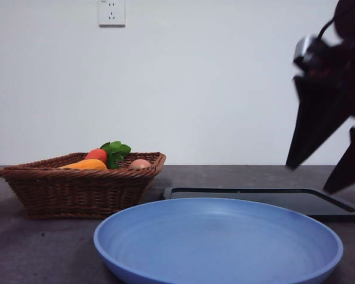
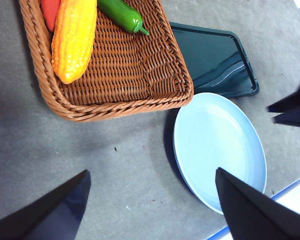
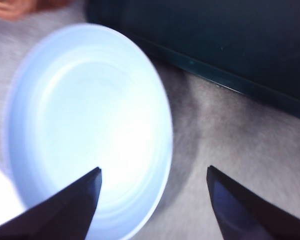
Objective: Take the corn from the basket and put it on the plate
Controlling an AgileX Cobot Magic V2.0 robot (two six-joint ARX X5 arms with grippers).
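Note:
My right gripper grabs the light-blue plate by its rim (image 1: 334, 248) next, to lift the plate for receiving the corn.
The corn (image 2: 74, 37), a long orange-yellow cob, lies in the brown wicker basket (image 2: 125, 70) along one side; the front view shows only its top (image 1: 86, 165) above the basket's rim (image 1: 77, 189). The light-blue plate (image 1: 219, 242) is empty in front of the basket. My left gripper (image 2: 151, 171) hangs open high above the table, between basket and plate (image 2: 217, 145), holding nothing. My right gripper (image 1: 307, 178) is open and empty at the right, above the plate's (image 3: 85, 115) edge and the tray; its view is blurred.
A flat black tray (image 1: 319, 204) lies behind the plate on the right. In the basket beside the corn are a red-orange carrot (image 2: 50, 10) with green leaves (image 1: 115, 151) and a green vegetable (image 2: 121, 14). A pinkish item (image 1: 140, 164) shows at the basket's rim.

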